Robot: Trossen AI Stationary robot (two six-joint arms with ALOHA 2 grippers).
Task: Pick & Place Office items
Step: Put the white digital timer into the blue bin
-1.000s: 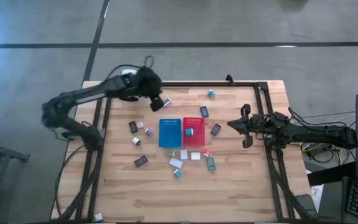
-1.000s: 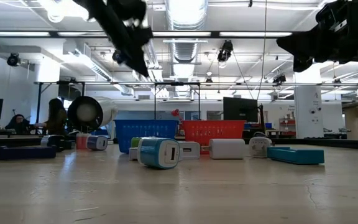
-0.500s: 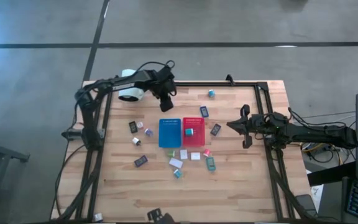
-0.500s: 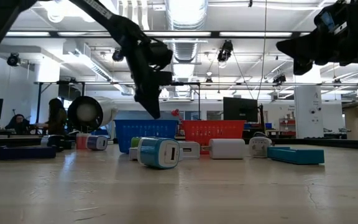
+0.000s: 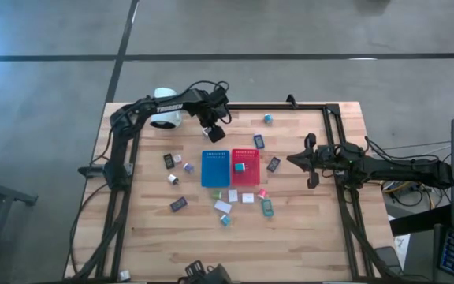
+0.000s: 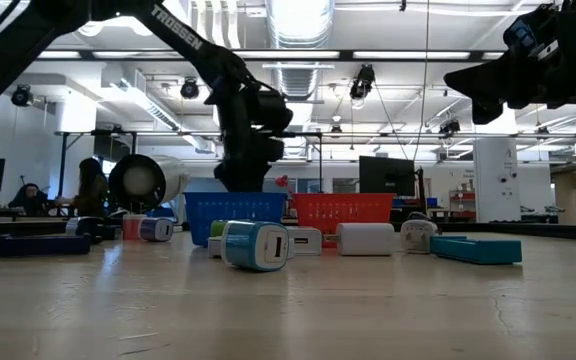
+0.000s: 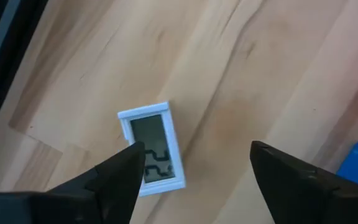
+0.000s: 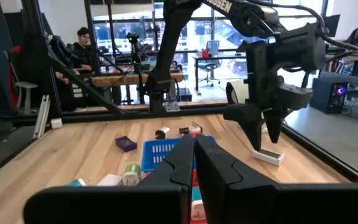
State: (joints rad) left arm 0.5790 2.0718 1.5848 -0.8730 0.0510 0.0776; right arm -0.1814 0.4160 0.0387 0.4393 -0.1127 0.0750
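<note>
The left gripper grabs the white-framed item by the long sides of its white frame next.
My left gripper hangs open and points down over the far middle of the table. Just below it a small white-framed item with a grey screen lies flat on the wood, under one fingertip rather than centred in the gap. The right wrist view shows the same gripper a little above that item. Other office items are scattered around the trays. My right gripper waits shut and level at the table's right edge.
A blue tray and a red tray stand side by side mid-table, with a teal item in the red one. A big white cylinder lies at the far left, close to my left arm. A black frame rail runs along the far edge.
My left gripper has swung toward the table's right, come down toward the white item, tipped to point nearly straight down, and opened. Nothing on the table has moved.
</note>
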